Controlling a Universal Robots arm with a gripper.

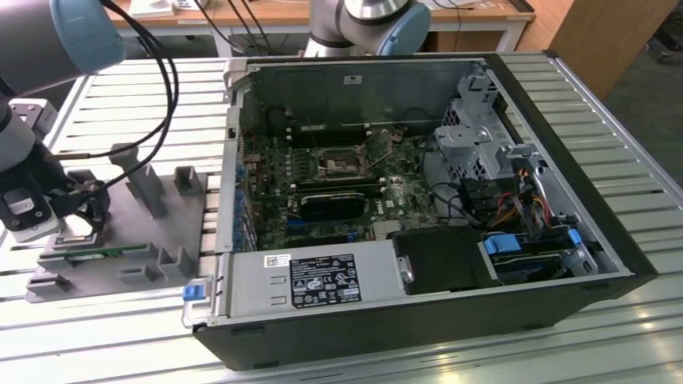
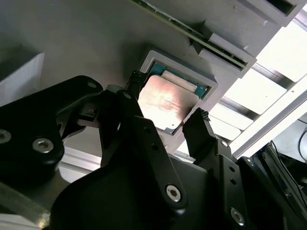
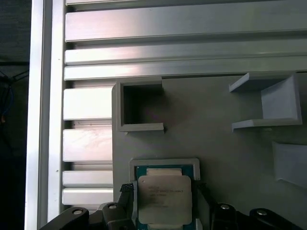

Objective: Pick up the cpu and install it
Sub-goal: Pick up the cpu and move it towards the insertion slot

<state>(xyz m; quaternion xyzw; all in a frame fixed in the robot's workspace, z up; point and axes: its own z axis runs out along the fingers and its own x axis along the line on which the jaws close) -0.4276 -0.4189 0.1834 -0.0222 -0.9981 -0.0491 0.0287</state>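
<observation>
My gripper grabs the cpu by its opposite green rim edges next, to install it in the motherboard socket (image 1: pixel 335 160).
The cpu (image 2: pixel 165 103) is a small square chip with a silvery top plate and a thin green rim. It lies flat in a square grey nest (image 3: pixel 164 163) on the grey fixture plate (image 1: pixel 117 232), at the exterior view's left. My gripper (image 2: pixel 169 97) hangs just over it, open, with one black fingertip (image 2: pixel 136 77) on each side of the nest and the chip between them. In the first wrist view the cpu (image 3: pixel 164 199) sits between the same black fingers (image 3: pixel 125 189). In the exterior view the gripper (image 1: pixel 83 228) is low over the plate.
An open computer case (image 1: pixel 555 120) lies on the slatted aluminium table (image 1: pixel 641 192), at the exterior view's right of the plate. Its motherboard socket (image 1: pixel 344 164) is exposed, and a grey power supply (image 1: pixel 309 280) sits at the near side. Upright grey holders (image 1: pixel 144 180) stand on the plate.
</observation>
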